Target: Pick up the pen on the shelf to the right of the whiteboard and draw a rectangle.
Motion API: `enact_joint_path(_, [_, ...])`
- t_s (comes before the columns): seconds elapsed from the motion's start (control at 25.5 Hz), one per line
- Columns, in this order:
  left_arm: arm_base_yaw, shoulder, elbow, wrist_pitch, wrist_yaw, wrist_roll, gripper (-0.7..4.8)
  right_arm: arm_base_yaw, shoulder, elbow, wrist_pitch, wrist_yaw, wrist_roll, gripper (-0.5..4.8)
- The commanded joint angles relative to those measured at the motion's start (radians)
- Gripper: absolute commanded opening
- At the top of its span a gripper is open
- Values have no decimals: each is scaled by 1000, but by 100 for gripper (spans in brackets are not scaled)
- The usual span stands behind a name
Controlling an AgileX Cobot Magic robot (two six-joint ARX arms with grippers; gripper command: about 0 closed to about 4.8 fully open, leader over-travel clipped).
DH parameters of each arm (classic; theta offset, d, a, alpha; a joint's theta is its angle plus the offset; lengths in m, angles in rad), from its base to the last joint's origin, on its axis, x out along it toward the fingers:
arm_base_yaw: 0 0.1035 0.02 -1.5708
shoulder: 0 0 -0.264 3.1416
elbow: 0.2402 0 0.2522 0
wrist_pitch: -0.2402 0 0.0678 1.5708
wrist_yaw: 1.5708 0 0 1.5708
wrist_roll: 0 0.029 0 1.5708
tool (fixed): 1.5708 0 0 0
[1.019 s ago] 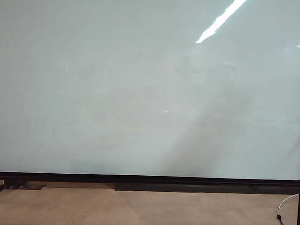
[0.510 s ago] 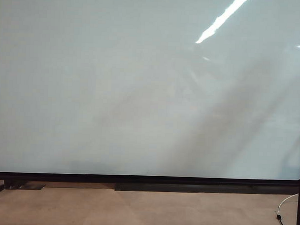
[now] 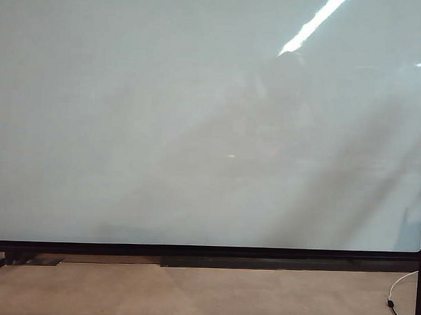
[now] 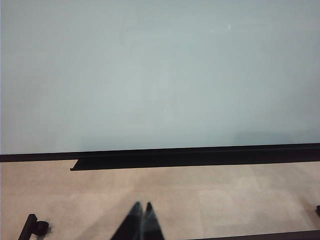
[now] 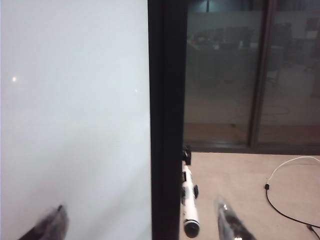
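Observation:
My right gripper grabs the pen by its white body [image 5: 189, 200] next, to draw a rectangle on the whiteboard [image 5: 75, 105].
The whiteboard [image 3: 197, 129] fills the exterior view, glossy white with a thin black frame; no rectangle shows on it and neither gripper is in that view. In the right wrist view the pen [image 5: 189, 200], white-barrelled with black print, sits just beside the board's black side frame [image 5: 165, 125]; the shelf that bears it is hard to make out. My right gripper [image 5: 140, 206] stands wide open, one finger before the board, the other past the pen, which lies ahead between them, untouched. My left gripper [image 4: 142, 205] is shut and empty, low before the board's bottom edge.
A black ledge [image 4: 190, 159] runs under the whiteboard. A thin cable [image 5: 285, 195] lies looped on the beige floor to the right. Dark glass panels [image 5: 240, 75] stand beyond the frame. A black caster [image 4: 37, 227] sits on the floor at the left.
Grey shadows and a dim reflection have spread and deepened across the right half of the whiteboard. Nothing else in the exterior view has moved.

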Motion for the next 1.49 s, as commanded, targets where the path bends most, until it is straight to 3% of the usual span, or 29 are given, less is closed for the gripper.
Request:
enact_joint_path(0.04, [0,0,4,8,3,0,-5,5,167,5,205,5,3,397])
enact_joint_path(0.16, [-1,0,3,8,3,0,-5,11,339,26,311,5,3,397])
enact_joint_path(0.31, [0,0,4,7,3,0,-5,15,471,81,313,-6,2,397])
enact_joint_path(1.14, [0,0,4,8,4,0,-5,124,775,470,235,-14,-2,385])
enact_joint_path(1.49, [0,0,4,8,3,0,-5,126,789,484,235,8,-11,305])
